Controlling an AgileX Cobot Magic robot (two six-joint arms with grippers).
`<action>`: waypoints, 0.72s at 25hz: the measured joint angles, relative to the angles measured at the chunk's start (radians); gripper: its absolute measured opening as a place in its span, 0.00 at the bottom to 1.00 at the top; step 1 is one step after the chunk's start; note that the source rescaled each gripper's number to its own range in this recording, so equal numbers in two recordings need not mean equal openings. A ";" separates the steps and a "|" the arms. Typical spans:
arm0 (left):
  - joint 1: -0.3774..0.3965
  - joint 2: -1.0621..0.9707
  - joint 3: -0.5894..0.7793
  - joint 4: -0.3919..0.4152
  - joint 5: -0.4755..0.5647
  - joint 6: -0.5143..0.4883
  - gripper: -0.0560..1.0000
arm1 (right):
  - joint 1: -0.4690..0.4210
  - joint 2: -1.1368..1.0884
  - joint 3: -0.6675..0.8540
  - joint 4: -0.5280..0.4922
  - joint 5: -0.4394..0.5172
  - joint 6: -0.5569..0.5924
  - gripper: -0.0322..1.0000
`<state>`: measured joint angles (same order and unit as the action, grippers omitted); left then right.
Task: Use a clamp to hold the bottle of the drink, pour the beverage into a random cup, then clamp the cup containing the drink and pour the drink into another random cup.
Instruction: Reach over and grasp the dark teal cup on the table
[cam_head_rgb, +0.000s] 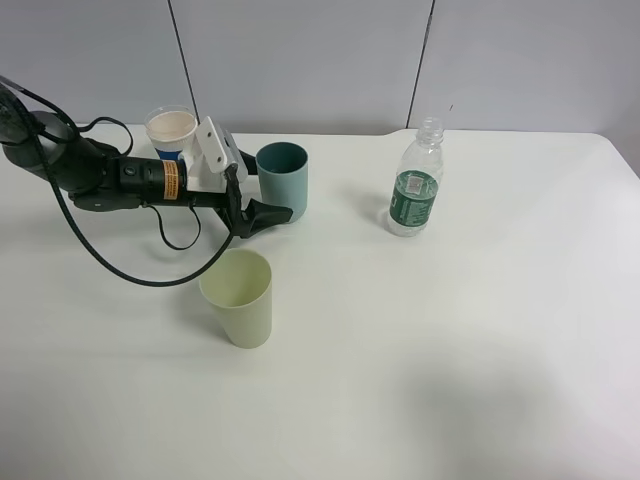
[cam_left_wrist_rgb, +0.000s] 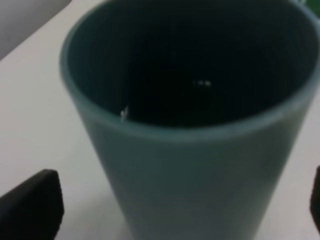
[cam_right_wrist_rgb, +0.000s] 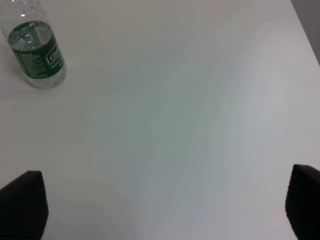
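Next, my left gripper grabs the teal cup by its outer side. Then I pour the teal cup's drink into another cup.
A teal cup stands upright at the back middle-left of the white table. My left gripper is open, its fingers on either side of the cup's lower wall. In the left wrist view the teal cup fills the frame between the black fingertips of the left gripper; its inside is dark. A clear bottle with a green label and no cap stands to the right. It also shows in the right wrist view. My right gripper is open and empty over bare table.
A pale yellow-green cup stands in front of the left gripper. A white paper cup with a blue band stands behind the left arm. Black cable loops from the arm onto the table. Grey wall panels run behind.
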<state>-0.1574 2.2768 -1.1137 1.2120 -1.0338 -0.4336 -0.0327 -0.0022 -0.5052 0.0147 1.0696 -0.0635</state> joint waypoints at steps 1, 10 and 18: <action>-0.001 0.008 -0.008 -0.005 -0.006 -0.004 1.00 | 0.000 0.000 0.000 0.000 0.000 0.000 1.00; -0.004 0.050 -0.057 -0.013 -0.023 -0.081 1.00 | 0.000 0.000 0.000 0.000 0.000 0.000 1.00; -0.030 0.050 -0.057 -0.013 -0.025 -0.079 1.00 | 0.000 0.000 0.000 0.000 0.000 0.000 1.00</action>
<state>-0.1869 2.3272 -1.1710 1.1990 -1.0586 -0.5124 -0.0327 -0.0022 -0.5052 0.0147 1.0696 -0.0635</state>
